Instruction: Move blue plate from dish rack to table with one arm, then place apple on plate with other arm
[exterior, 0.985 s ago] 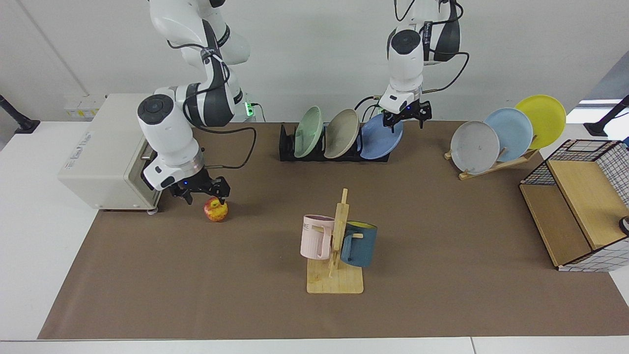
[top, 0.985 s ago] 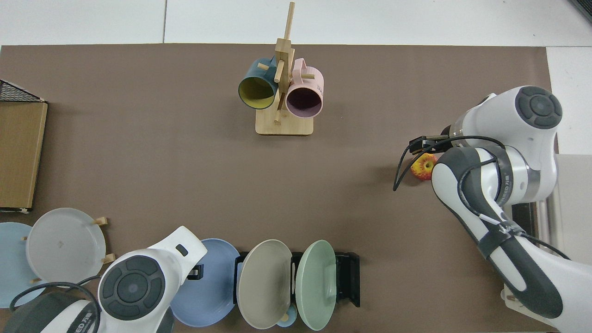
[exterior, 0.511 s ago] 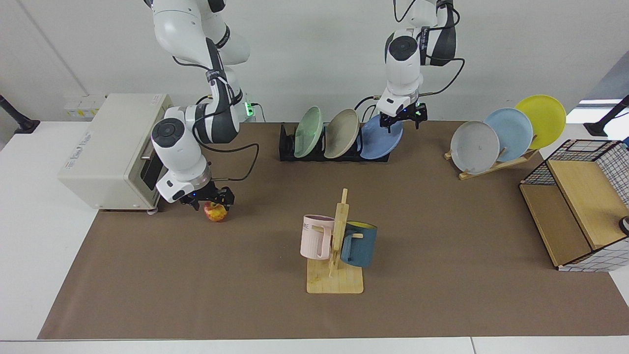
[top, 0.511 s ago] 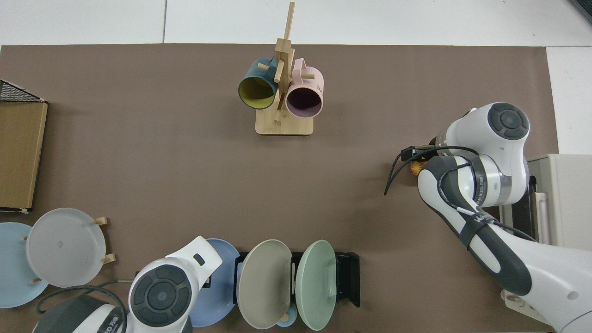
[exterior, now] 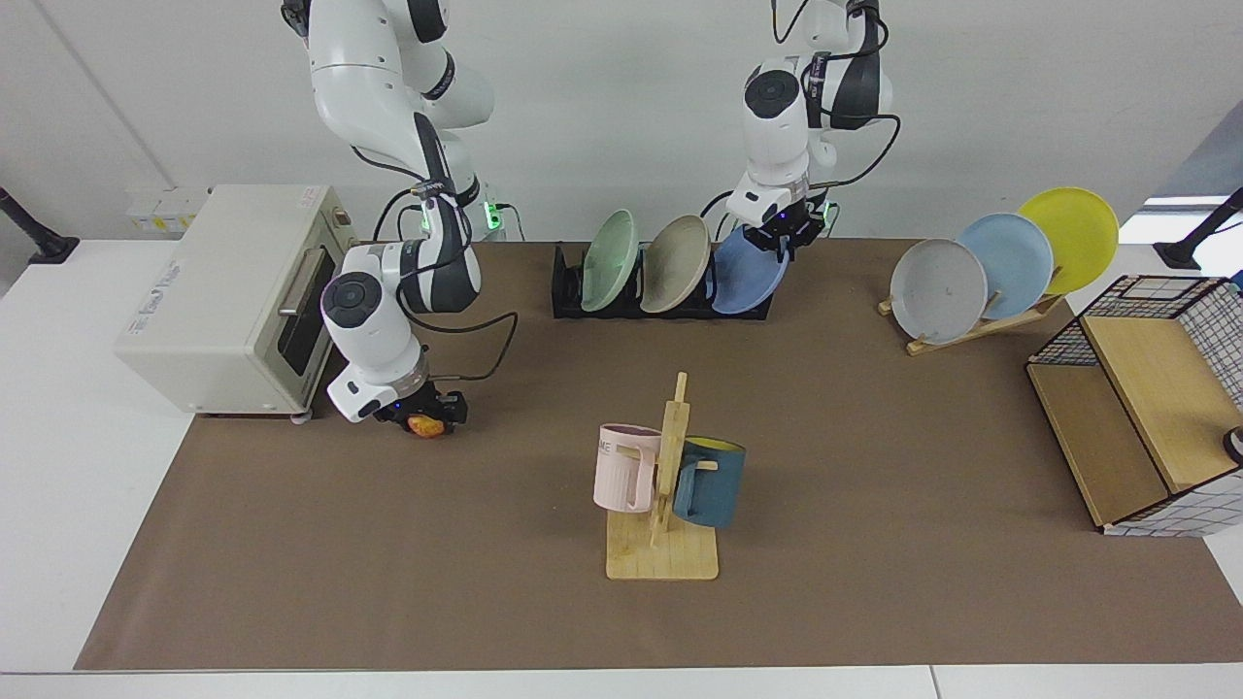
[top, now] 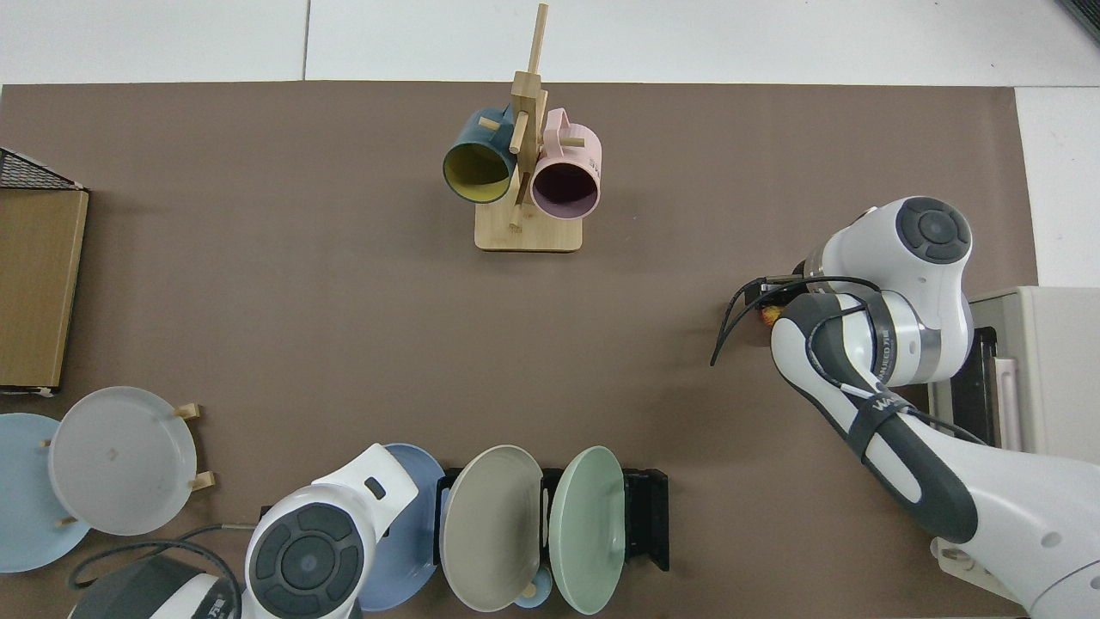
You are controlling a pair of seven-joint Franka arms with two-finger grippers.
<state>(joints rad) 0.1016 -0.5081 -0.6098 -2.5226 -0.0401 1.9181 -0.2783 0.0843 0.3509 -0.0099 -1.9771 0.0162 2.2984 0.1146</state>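
Note:
My left gripper should grab the blue plate by its upper rim [exterior: 741, 233] next, to move it from the dish rack [exterior: 568, 291] to the table.
The blue plate [exterior: 746, 280] leans in the right end slot of the black dish rack [exterior: 568, 291], beside a beige and a green plate. My left gripper [exterior: 794, 233] is closing on the plate's upper rim, fingers either side of it. In the top view the left arm's wrist [top: 314, 550] covers much of the blue plate [top: 412, 507]. The apple [exterior: 425, 427] rests on the table's brown mat [exterior: 874, 437] by the toaster oven. My right gripper [exterior: 424, 417] is down over it, closed on the fruit. Only a sliver of the apple [top: 767, 312] shows from above.
A wooden mug tree [exterior: 665, 485] with a pink and a dark blue mug stands mid-mat. A slanted wooden stand [exterior: 981, 325] at the right holds grey, pale blue and yellow plates. A wire-and-wood shelf [exterior: 1146, 408] sits at the right edge, a toaster oven [exterior: 223, 301] at the left.
The right gripper has come down from just above the apple until it straddles it. The left gripper has shifted slightly along the blue plate's top rim and turned. The plate has tilted slightly in the rack, and the apple has not moved.

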